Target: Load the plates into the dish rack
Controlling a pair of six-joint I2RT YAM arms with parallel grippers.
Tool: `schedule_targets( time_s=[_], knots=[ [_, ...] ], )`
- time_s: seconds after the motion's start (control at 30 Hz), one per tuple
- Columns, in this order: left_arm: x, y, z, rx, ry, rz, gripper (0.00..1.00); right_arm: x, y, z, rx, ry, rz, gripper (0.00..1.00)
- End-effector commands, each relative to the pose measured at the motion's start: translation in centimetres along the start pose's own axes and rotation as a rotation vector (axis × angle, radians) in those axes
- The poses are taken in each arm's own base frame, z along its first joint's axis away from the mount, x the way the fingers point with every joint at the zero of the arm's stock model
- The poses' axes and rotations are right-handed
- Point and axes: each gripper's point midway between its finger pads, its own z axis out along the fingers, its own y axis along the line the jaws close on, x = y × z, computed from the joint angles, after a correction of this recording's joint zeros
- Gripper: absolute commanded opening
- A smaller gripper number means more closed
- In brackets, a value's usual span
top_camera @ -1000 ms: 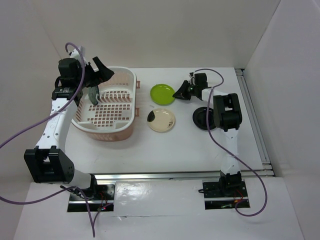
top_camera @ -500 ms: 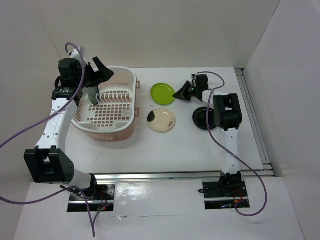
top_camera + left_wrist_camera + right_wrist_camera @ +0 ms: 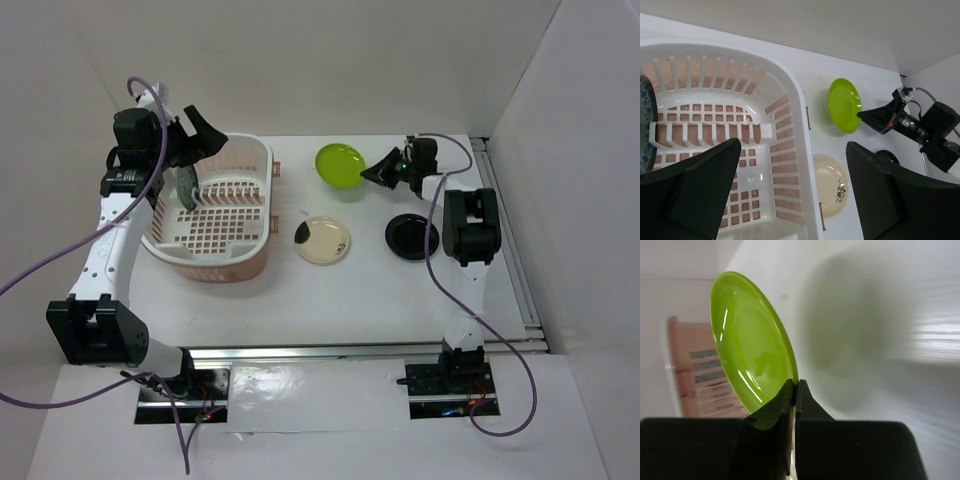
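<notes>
I need to reach the lime green plate with my left gripper and grip its free rim (image 3: 320,158), so the plate can stand in the dish rack (image 3: 225,262).
The pale pink dish rack (image 3: 225,262) with its white grid insert stands at the left. The blue-grey plate (image 3: 187,189) stands on edge in its left slots and shows at the left edge of the left wrist view (image 3: 644,125). My left gripper (image 3: 193,150) is open and empty above the rack (image 3: 790,105). My right gripper (image 3: 374,175) is shut on the rim of the lime green plate (image 3: 339,165), held tilted on edge above the table (image 3: 747,350). The cream plate (image 3: 323,240) and the black plate (image 3: 410,237) lie flat on the table.
White walls enclose the table at the back and both sides. A metal rail (image 3: 505,230) runs along the right edge. The right arm's cable (image 3: 432,200) hangs over the black plate. The rack also shows behind the green plate in the right wrist view (image 3: 687,370).
My right gripper has lifted the green plate off the table and tipped it on edge, moving back and right. My left gripper has shifted slightly and stays open.
</notes>
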Motion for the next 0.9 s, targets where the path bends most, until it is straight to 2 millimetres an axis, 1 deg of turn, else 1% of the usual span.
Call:
schedule_targets(
  time_s=[0.0, 0.03, 0.07, 0.1, 0.13, 0.17, 0.2, 0.23, 0.27, 0.33, 0.37, 0.4, 0.43, 0.5, 0.53, 0.57, 0.67, 0.7, 0.73, 0.77, 0.83, 0.87],
  knots=[
    [-2.5, -3.3, -0.2, 0.08, -0.056, 0.071, 1.0, -3.1, 12.9, -4.9, -0.19, -0.116, -0.219, 0.0],
    [-2.1, -3.7, 0.4, 0.095, -0.041, 0.085, 1.0, -3.0, 14.6, -5.4, -0.221, -0.117, -0.26, 0.0],
    [-2.1, -5.2, 0.6, 0.127, -0.04, 0.112, 1.0, -2.3, 17.4, -6.1, -0.26, -0.117, -0.333, 0.0],
    [-1.8, -5.5, 1.0, 0.123, -0.029, 0.125, 1.0, -1.8, 18.1, -6.4, -0.259, -0.105, -0.351, 0.0],
    [-1.6, -6.2, 1.2, 0.13, -0.023, 0.141, 1.0, -1.9, 19.6, -6.7, -0.264, -0.116, -0.382, 0.0],
    [-1.0, -6.5, 2.0, 0.132, -0.002, 0.152, 1.0, -1.1, 20.8, -6.6, -0.269, -0.111, -0.428, 0.0],
    [-0.6, -7.9, 2.3, 0.161, 0.006, 0.173, 1.0, -0.7, 21.7, -6.8, -0.276, -0.106, -0.447, 0.0],
    [-0.7, -8.7, 2.4, 0.175, 0.007, 0.19, 1.0, 0.0, 22.7, -6.7, -0.28, -0.088, -0.459, 0.0],
    [-0.6, -9.2, 2.6, 0.187, 0.011, 0.193, 1.0, 0.0, 22.7, -6.7, -0.28, -0.088, -0.459, 0.0],
    [0.0, -10.2, 3.3, 0.202, 0.034, 0.197, 1.0, 1.0, 24.9, -7.5, -0.322, -0.082, -0.487, 0.0],
    [-0.3, -10.2, 3.5, 0.195, 0.028, 0.197, 1.0, 2.0, 25.6, -7.6, -0.347, -0.064, -0.5, 0.0],
    [0.0, -10.5, 3.8, 0.202, 0.035, 0.199, 1.0, 2.0, 26.5, -8.1, -0.373, -0.071, -0.519, 0.0],
    [-0.3, -10.7, 3.7, 0.205, 0.027, 0.201, 0.98, 2.2, 26.8, -8.5, -0.389, -0.067, -0.529, 0.0],
    [-0.2, -10.9, 3.8, 0.201, 0.025, 0.203, 0.92, 3.8, 27.7, -8.5, -0.429, -0.022, -0.537, 0.0],
    [-0.3, -10.7, 4.1, 0.192, 0.022, 0.202, 0.88, 3.8, 28.1, -8.8, -0.435, -0.027, -0.542, 0.0],
    [-0.1, -10.6, 4.1, 0.188, 0.031, 0.201, 0.83, 4.0, 27.9, -8.8, -0.434, -0.016, -0.548, 0.0],
    [-0.1, -10.6, 4.1, 0.188, 0.032, 0.192, 0.8, 4.9, 28.2, -8.8, -0.459, 0.008, -0.546, 0.0],
    [0.2, -10.4, 4.4, 0.184, 0.04, 0.19, 0.76, 5.1, 29.0, -9.4, -0.489, 0.019, -0.544, 0.0],
    [0.2, -10.4, 4.4, 0.184, 0.04, 0.19, 0.74, 5.3, 29.0, -9.4, -0.497, 0.025, -0.54, 0.0],
    [0.2, -10.4, 4.4, 0.184, 0.04, 0.19, 0.74, 5.8, 29.2, -9.3, -0.502, 0.033, -0.542, 0.0],
    [0.2, -10.6, 4.4, 0.194, 0.044, 0.19, 0.71, 6.5, 29.6, -9.4, -0.525, 0.055, -0.545, 0.0],
    [0.4, -10.5, 4.8, 0.193, 0.046, 0.19, 0.71, 6.6, 30.0, -9.7, -0.538, 0.06, -0.554, 0.0]
  ],
)
